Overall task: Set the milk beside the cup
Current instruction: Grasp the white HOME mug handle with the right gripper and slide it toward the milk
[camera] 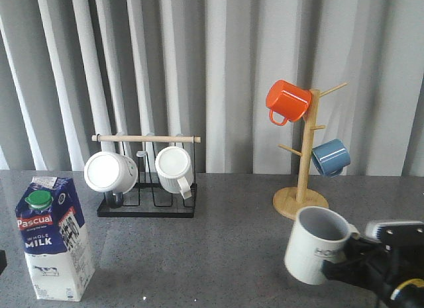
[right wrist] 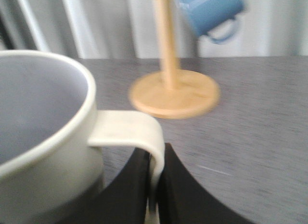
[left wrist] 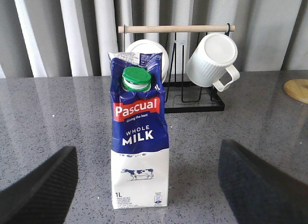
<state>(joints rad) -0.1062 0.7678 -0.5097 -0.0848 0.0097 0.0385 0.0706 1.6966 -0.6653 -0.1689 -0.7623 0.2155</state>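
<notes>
The cup's base (camera: 303,276) hangs tilted, short of the open middle of the table. My right gripper now moves the cup to that open middle before opening.
The milk (camera: 53,238), a blue and white carton with a green cap, stands upright at the front left of the table. In the left wrist view the milk (left wrist: 139,137) stands ahead, centred between the fingers of my wide-open, empty left gripper (left wrist: 147,151). The cup (camera: 317,245), a cream mug with a grey inside and black lettering, is at the front right, slightly tilted. My right gripper (camera: 354,256) is shut on its loop handle (right wrist: 130,132); in the right wrist view the right gripper (right wrist: 155,185) pinches the handle and the cup (right wrist: 43,137) is beside it.
A black rack (camera: 147,205) with a wooden bar holds two plain white mugs behind the milk. A wooden mug tree (camera: 301,189) with an orange mug (camera: 288,101) and a blue mug (camera: 330,157) stands just behind the cup. A grey curtain hangs behind the table.
</notes>
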